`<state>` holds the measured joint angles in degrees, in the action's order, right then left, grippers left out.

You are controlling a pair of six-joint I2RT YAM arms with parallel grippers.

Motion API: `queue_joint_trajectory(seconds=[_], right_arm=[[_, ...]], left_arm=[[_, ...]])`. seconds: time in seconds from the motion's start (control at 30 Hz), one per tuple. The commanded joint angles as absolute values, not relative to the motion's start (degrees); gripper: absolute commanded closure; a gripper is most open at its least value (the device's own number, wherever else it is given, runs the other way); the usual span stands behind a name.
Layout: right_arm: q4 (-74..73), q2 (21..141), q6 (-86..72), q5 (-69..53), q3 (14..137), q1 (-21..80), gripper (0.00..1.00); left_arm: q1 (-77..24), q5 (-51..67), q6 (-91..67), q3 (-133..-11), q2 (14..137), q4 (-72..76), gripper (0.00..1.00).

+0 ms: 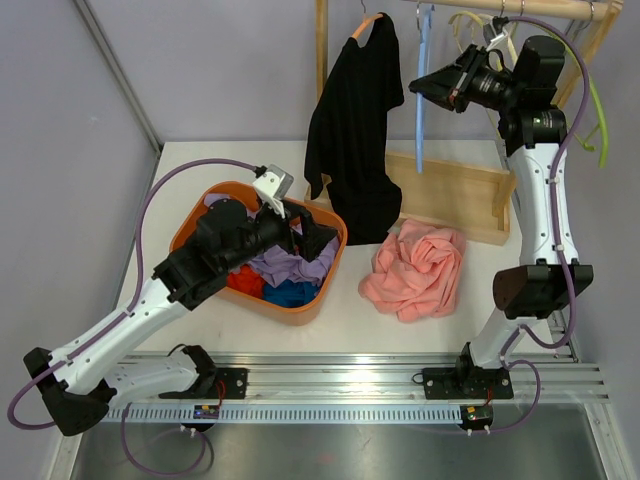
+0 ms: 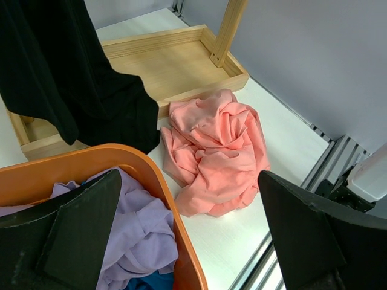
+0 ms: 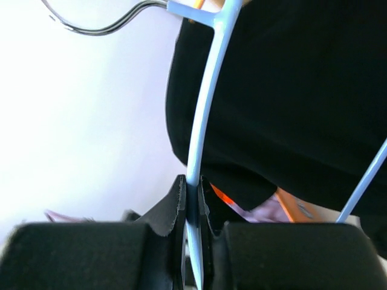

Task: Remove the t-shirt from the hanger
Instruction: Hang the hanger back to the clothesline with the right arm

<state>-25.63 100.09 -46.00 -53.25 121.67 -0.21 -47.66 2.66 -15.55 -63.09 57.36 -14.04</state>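
Note:
The light-blue hanger doesn't have its hook over the wooden bar yet, so it would fall if it were let go now. I will move it about 7 cm outward and about 6 cm to the right before my right gripper lets go of it.
A black t-shirt [image 1: 350, 140] hangs on an orange hanger [image 1: 368, 22] from the wooden rail at the back. It also shows in the left wrist view [image 2: 60, 72] and the right wrist view [image 3: 290, 90]. My right gripper [image 1: 418, 88] is raised just right of the shirt and is shut [image 3: 192, 193] on a bare light-blue hanger [image 3: 205, 103], which hangs beside the shirt [image 1: 421, 130]. My left gripper [image 1: 320, 235] is open and empty [image 2: 188, 181] over the right rim of the orange basket [image 2: 154, 175], below the shirt's hem.
The orange basket [image 1: 190, 225] holds purple, blue and red clothes. A crumpled pink garment [image 1: 418, 270] lies on the table to its right. The rack's wooden base tray [image 1: 450, 190] sits behind it. More hangers [image 1: 480, 30] hang on the rail at the right.

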Motion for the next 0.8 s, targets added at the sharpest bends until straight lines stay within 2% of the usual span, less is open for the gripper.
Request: queue_joint_trajectory(seconds=[0.0, 0.37, 0.63, 0.67, 0.77], right_arm=[[-17.05, 102.73, -62.02, -50.10, 127.70, -1.67, 1.00], [-16.87, 108.89, -70.13, -43.95, 135.79, -5.36, 1.00], [-12.23, 108.20, -72.33, -46.66, 129.12, -7.47, 1.00], [-10.65, 107.58, -71.99, -48.24, 128.76, -7.56, 0.90], [-6.78, 106.35, -71.46, -50.44, 127.97, -7.91, 0.73]], left_arm=[[-47.46, 3.08, -17.31, -64.16, 56.25, -10.11, 0.01], [-47.46, 2.02, -17.58, -63.98, 56.07, -10.46, 0.01], [-47.46, 2.81, -17.67, -66.18, 58.97, -11.42, 0.01], [-47.46, 3.07, -17.67, -66.09, 59.06, -11.51, 0.01], [-47.46, 3.51, -17.67, -66.09, 59.76, -11.78, 0.01]])
